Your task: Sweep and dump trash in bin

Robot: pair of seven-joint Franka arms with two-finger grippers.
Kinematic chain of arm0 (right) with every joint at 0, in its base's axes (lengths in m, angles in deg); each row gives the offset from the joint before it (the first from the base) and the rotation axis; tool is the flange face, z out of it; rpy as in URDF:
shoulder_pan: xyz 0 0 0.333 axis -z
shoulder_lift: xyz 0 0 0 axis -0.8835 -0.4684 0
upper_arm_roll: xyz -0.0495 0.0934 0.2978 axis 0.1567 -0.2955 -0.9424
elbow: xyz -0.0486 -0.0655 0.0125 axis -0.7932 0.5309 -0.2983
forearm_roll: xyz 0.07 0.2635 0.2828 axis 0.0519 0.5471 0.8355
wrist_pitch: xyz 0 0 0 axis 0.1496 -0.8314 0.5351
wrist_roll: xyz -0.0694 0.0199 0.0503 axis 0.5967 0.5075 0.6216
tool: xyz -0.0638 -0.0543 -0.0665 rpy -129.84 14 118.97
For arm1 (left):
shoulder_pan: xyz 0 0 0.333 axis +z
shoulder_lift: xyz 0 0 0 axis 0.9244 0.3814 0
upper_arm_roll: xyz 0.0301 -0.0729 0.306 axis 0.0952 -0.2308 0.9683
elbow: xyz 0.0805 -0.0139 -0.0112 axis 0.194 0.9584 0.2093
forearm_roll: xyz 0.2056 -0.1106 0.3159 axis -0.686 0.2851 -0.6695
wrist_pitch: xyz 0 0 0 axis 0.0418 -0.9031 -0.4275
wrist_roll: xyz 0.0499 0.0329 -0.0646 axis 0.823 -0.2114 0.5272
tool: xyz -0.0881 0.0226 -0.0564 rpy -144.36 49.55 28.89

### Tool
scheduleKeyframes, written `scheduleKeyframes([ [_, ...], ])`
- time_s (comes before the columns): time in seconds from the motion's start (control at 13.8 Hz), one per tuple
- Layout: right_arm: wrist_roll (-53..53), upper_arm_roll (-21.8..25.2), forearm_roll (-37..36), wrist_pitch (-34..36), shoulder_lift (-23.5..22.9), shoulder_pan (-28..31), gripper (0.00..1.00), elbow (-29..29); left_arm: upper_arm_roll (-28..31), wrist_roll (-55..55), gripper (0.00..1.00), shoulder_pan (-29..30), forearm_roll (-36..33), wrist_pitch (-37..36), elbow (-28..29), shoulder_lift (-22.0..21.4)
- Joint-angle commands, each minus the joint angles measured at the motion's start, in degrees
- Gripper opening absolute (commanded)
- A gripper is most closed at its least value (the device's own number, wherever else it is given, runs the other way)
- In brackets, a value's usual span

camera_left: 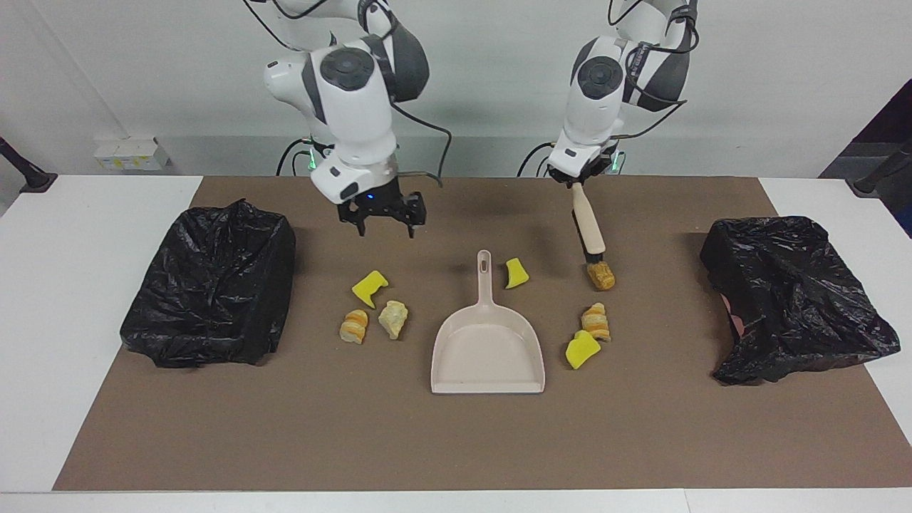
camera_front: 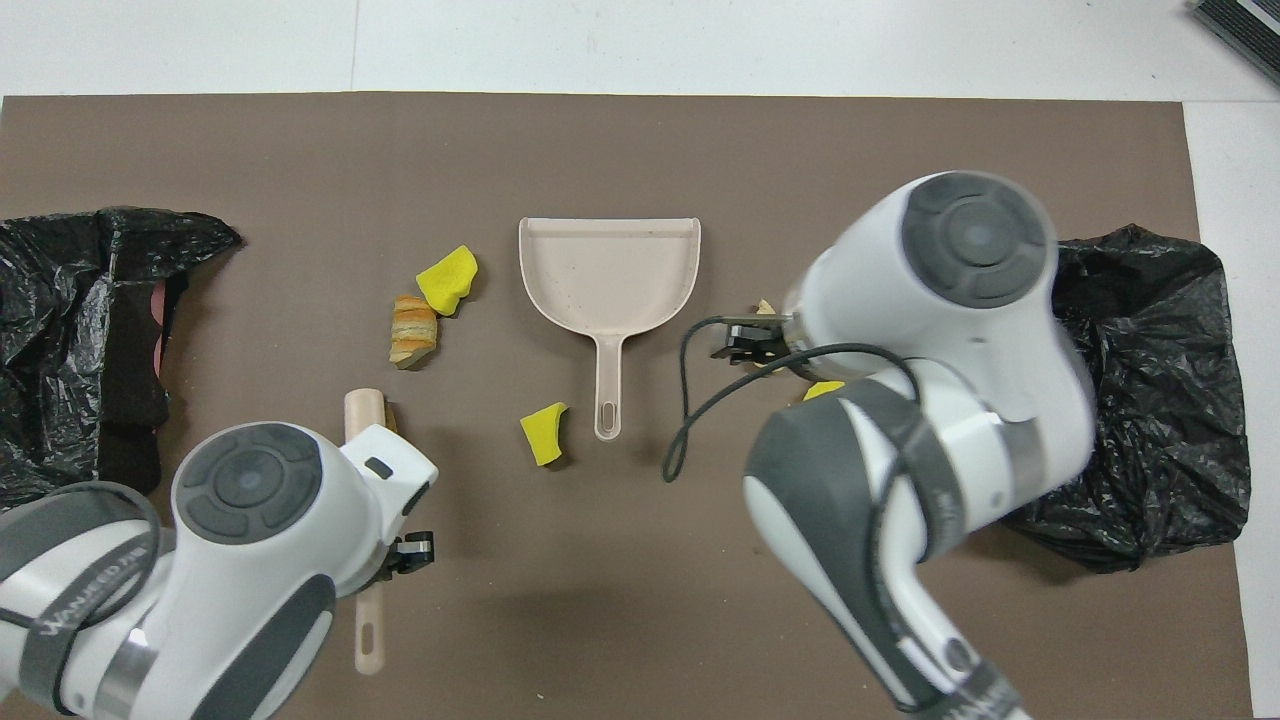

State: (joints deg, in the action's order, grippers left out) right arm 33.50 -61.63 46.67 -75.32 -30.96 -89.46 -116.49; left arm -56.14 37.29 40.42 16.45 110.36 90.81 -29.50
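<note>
The right gripper takes hold of the dustpan by its narrow handle [camera_front: 608,390] next, since the dustpan's scoop spreads too wide for the fingers.
My left gripper [camera_left: 578,184] is shut on the beige brush [camera_left: 589,222], which slants down with its dark bristles in the air above the brown roll [camera_left: 601,276]. In the overhead view the brush [camera_front: 363,412] covers that roll. The beige dustpan [camera_left: 488,350] lies mid-mat, its handle toward the robots. Other trash lies on either side: yellow chunks [camera_left: 369,287] [camera_left: 516,273] [camera_left: 582,349], striped pieces [camera_left: 354,326] [camera_left: 596,321] and a pale lump [camera_left: 392,318]. My right gripper [camera_left: 386,229] hangs open and empty over the pieces toward the right arm's end.
Two bins lined with black bags stand on the brown mat [camera_left: 285,442], one at the right arm's end [camera_left: 214,285] and one at the left arm's end [camera_left: 791,292]. The white table [camera_left: 57,285] shows around the mat.
</note>
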Motion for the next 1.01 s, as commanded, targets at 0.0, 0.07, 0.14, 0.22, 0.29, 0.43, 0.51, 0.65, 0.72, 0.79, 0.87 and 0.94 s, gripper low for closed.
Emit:
scheduleKeyframes([
  [0.0,-2.7,0.4,3.8,-3.8,-4.9,-3.6,1.00,1.7,-0.8,-3.4,0.00,7.6,-1.3,4.9,0.6,0.9],
  [0.07,-4.0,0.4,3.7,-5.6,-6.8,-6.0,1.00,1.8,-0.8,-5.2,0.00,9.9,-1.3,6.6,0.7,1.1],
  [0.14,-5.0,0.4,3.6,-7.3,-8.6,-7.7,1.00,1.7,-0.8,-6.9,0.00,12.4,-1.3,7.9,0.7,1.7],
  [0.22,-5.4,0.4,3.5,-8.8,-10.3,-8.7,1.00,1.7,-0.8,-9.1,0.00,14.3,-1.3,9.1,0.7,2.0],
  [0.29,-5.5,0.4,3.7,-11.4,-11.9,-9.4,1.00,1.8,-0.8,-10.7,0.00,15.9,-1.3,10.2,0.7,2.2],
  [0.43,-5.1,0.4,2.7,-14.8,-12.9,-9.7,1.00,1.5,-0.8,-14.9,0.00,20.6,-1.3,11.7,0.8,2.6],
  [0.51,-4.7,0.4,2.6,-14.8,-12.9,-10.0,1.00,1.4,-0.8,-17.3,0.00,23.0,-1.3,12.2,1.1,2.7],
  [0.65,-2.9,0.4,2.0,-15.0,-12.9,-9.7,0.98,1.1,-0.8,-19.1,0.00,24.5,-1.3,13.0,1.1,2.7],
  [0.72,-1.7,0.4,2.0,-15.0,-12.9,-9.6,0.95,0.8,-0.8,-19.2,0.00,25.0,-1.2,13.5,1.1,2.8],
  [0.79,-1.4,0.4,1.9,-15.0,-12.9,-9.9,0.93,0.4,-0.8,-19.2,0.00,25.3,-1.2,13.7,1.3,2.9],
  [0.87,-1.4,0.4,1.9,-15.0,-12.9,-10.1,0.87,0.4,-0.8,-19.1,0.00,25.2,-1.2,14.2,1.4,3.0],
  [0.94,-1.6,0.4,1.8,-15.0,-13.1,-10.6,0.81,0.4,-0.8,-19.1,0.00,25.3,-1.2,14.3,1.5,3.0],
])
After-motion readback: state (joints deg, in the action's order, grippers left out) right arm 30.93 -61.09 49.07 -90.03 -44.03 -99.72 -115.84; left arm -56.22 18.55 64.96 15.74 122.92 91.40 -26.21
